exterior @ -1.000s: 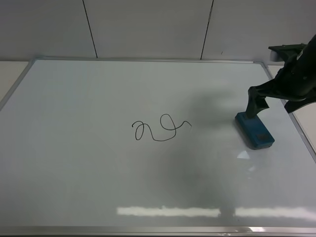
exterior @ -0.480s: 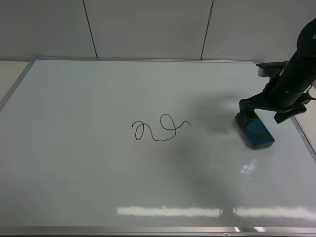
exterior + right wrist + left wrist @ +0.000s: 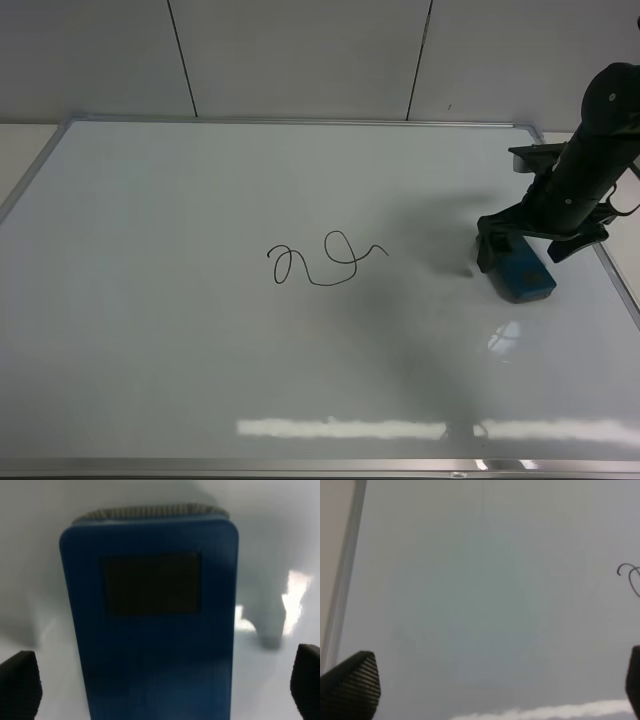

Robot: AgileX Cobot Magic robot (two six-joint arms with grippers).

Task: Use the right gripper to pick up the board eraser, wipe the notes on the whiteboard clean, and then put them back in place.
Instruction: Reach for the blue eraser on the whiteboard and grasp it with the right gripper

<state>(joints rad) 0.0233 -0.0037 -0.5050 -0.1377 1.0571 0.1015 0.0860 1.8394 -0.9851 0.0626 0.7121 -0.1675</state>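
My right gripper closes on the board eraser now, since both fingers reach down near the whiteboard, beside the long sides of the eraser.
The teal-blue board eraser (image 3: pixel 524 277) lies flat at the right side of the whiteboard (image 3: pixel 180 330). My right gripper (image 3: pixel 525 252) is open and low over it, one finger on each side of the block. In the right wrist view the eraser (image 3: pixel 152 620) fills the middle, with one dark patch showing, and the gripper (image 3: pixel 162 685) has its fingertips (image 3: pixel 20 685) apart from its sides. The black notes (image 3: pixel 325 260) sit near the board's middle, left of the eraser. My left gripper (image 3: pixel 492 685) is open and empty above bare board, with an end of the notes (image 3: pixel 630 577) in its view.
The silver frame (image 3: pixel 300 121) runs along the board's far edge, close to the right arm at the right edge (image 3: pixel 615 285). In the left wrist view a frame strip (image 3: pixel 342 575) is visible. A panelled wall (image 3: pixel 300 50) stands behind.
My right gripper has moved left and down, from beside the eraser's far end to straddling the eraser. The eraser and the notes have not moved.
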